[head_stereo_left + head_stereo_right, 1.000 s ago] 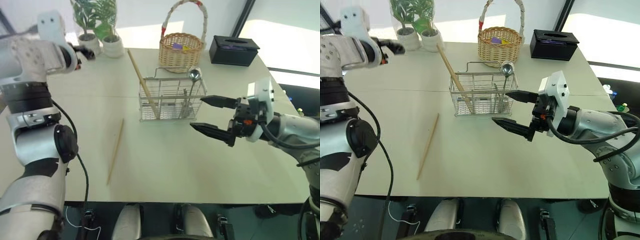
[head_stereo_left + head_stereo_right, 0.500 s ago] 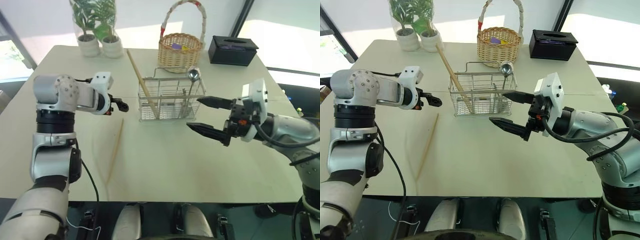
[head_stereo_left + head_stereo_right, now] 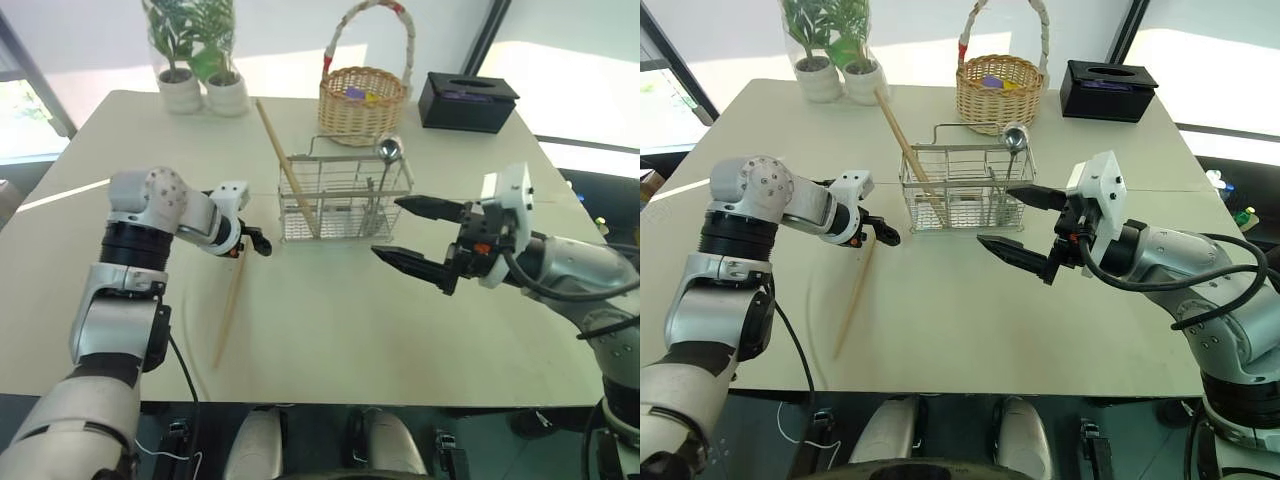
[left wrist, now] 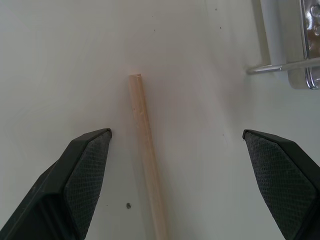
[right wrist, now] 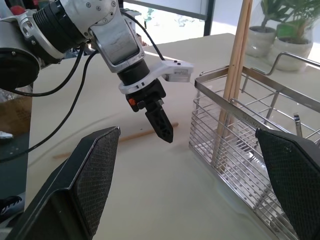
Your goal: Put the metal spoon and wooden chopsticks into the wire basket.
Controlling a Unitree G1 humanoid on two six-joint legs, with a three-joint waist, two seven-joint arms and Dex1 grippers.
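In the left wrist view my open fingertips are still above the lying chopstick and closing now would miss it, so my left gripper needs to go lower before it closes.
The wire basket (image 3: 345,200) stands mid-table. The metal spoon (image 3: 388,152) stands upright inside it, bowl up. Two wooden chopsticks lean in the basket's left end. A third chopstick (image 3: 231,302) lies flat on the table, left of the basket. My left gripper (image 3: 258,243) is open and points down over that chopstick's far end. In the left wrist view its fingers (image 4: 85,165) stand either side of the chopstick tip (image 4: 140,115), clear of it. My right gripper (image 3: 386,227) hovers open and empty, just right of the basket.
A round wicker basket (image 3: 362,100) with a tall handle stands behind the wire basket. A black tissue box (image 3: 467,100) sits at the back right and two potted plants (image 3: 198,70) at the back left. The table's front edge (image 3: 330,402) runs close below the lying chopstick.
My left arm swung down from high at the far left to the table. Its open gripper now sits over the lying chopstick's far end. The right gripper stayed in place.
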